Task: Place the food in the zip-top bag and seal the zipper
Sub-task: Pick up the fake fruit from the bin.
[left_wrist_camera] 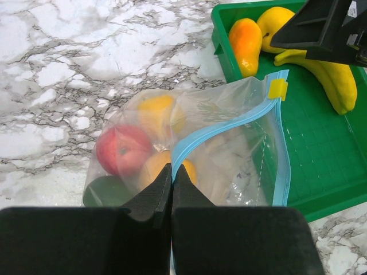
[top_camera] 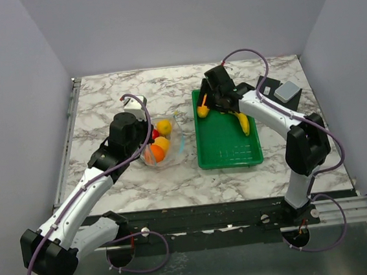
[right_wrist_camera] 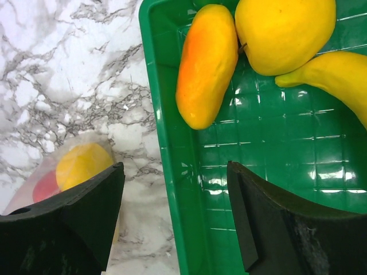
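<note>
The right gripper grabs the mango's narrow sides toward its near end next, so the mango's far end stays free to enter the zip-top bag (top_camera: 172,153).
The clear zip-top bag (top_camera: 172,153) lies left of the green tray (top_camera: 229,151). It holds a red fruit (left_wrist_camera: 119,150), a yellow one (left_wrist_camera: 156,110), an orange one (left_wrist_camera: 153,167) and a dark green one (left_wrist_camera: 105,192). My left gripper (left_wrist_camera: 172,169) is shut on the blue zipper strip (left_wrist_camera: 198,139) at the bag's mouth. The mouth is open towards the tray. My right gripper (right_wrist_camera: 174,169) is open and empty above the tray's far left corner. Ahead of it in the tray (right_wrist_camera: 275,172) lie an orange-yellow mango (right_wrist_camera: 206,63), a yellow apple (right_wrist_camera: 284,31) and a banana (right_wrist_camera: 338,74).
A grey block (top_camera: 287,90) sits at the back right of the marble table. The bag's yellow slider (left_wrist_camera: 278,89) is just left of the tray's left rim. Walls close in the table on three sides.
</note>
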{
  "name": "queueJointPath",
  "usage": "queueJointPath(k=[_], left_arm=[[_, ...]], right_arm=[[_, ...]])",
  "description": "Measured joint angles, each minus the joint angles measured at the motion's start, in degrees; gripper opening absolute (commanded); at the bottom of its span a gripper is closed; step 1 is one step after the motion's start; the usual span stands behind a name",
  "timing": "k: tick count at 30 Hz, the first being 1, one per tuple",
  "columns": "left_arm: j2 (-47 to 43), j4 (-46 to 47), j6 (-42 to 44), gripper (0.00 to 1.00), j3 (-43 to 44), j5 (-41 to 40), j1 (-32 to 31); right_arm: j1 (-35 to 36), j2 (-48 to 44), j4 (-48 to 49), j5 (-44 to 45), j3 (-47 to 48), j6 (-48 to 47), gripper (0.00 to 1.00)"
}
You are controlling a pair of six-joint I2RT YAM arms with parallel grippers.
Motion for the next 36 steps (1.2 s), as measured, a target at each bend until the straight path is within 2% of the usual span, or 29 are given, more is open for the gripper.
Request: queueJointPath(k=[12, 26, 36], left_arm=[[0.0, 0.0, 0.0, 0.0, 0.0, 0.0, 0.0], [0.0, 0.0, 0.0, 0.0, 0.0, 0.0, 0.0], [0.0, 0.0, 0.0, 0.0, 0.0, 0.0, 0.0]], right_arm=[[-2.4, 6.2, 2.1, 0.3, 1.8, 8.1, 0.75], [-3.1, 14.6, 2.1, 2.5, 10.4, 9.8, 0.75], [-3.1, 17.2, 1.9, 4.1, 10.9, 10.5, 0.75]])
